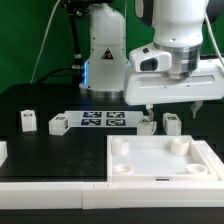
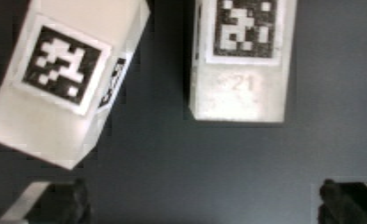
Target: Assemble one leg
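Observation:
I should next grab a leg by its marked body (image 1: 172,123) with my gripper, to fit the leg into the white square piece's corner socket.
Four small white legs with black-and-white markers lie on the black table: two at the exterior view's left (image 1: 28,120) (image 1: 58,125) and two near the middle (image 1: 148,124) (image 1: 172,123). My gripper (image 1: 166,110) hovers just above the middle pair. The wrist view shows two legs, one tilted (image 2: 64,80) and one straight (image 2: 238,60). The gripper (image 2: 198,205) is open and empty, with dark fingertips (image 2: 47,202) at the frame's corners. Both legs lie beyond the fingertips, not between them.
The large flat white square piece with round corner sockets (image 1: 160,162) lies at the front. The marker board (image 1: 103,121) lies between the leg pairs. A white part (image 1: 3,152) shows at the exterior view's left edge. The robot base (image 1: 103,50) stands behind.

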Controlling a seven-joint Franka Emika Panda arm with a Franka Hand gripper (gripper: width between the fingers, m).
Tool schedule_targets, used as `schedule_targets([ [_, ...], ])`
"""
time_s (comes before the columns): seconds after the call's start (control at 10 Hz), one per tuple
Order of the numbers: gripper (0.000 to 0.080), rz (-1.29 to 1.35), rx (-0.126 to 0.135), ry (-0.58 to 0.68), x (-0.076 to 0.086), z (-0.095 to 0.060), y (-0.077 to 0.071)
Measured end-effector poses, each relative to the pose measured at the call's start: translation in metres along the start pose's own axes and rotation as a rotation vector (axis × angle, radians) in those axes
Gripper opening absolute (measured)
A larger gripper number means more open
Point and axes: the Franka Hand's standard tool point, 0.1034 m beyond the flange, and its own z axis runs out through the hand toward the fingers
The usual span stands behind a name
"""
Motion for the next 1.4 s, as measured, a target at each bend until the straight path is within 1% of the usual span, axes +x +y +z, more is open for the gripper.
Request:
schedule_targets([
  [0.1, 0.0648, 0.004, -0.003, -0.100, -0.003, 0.002, -0.003],
  [0.2, 0.0648, 0.010, -0.003, -0.162, -0.004, 0.003, -0.005],
  [0.3, 0.0648, 0.009, -0.008, -0.278, -0.012, 0.004, -0.006],
  [0.4, 0.0648, 0.007, -0.009, -0.379, -0.014, 0.005, -0.008],
  [0.5, 0.0648, 0.005, -0.010, -0.435, -0.013, 0.008, -0.010],
  [0.6, 0.0648, 0.002, -0.015, -0.553, -0.022, 0.009, -0.010],
  [0.8, 0.0648, -0.006, -0.018, -0.752, -0.024, 0.016, -0.012],
  [0.9, 0.0648, -0.008, -0.016, -0.736, -0.017, 0.021, -0.014],
  [1.1, 0.0648, -0.014, -0.023, -0.748, -0.023, 0.027, -0.016],
  [1.4, 0.0648, -0.020, -0.028, -0.744, -0.026, 0.034, -0.019],
])
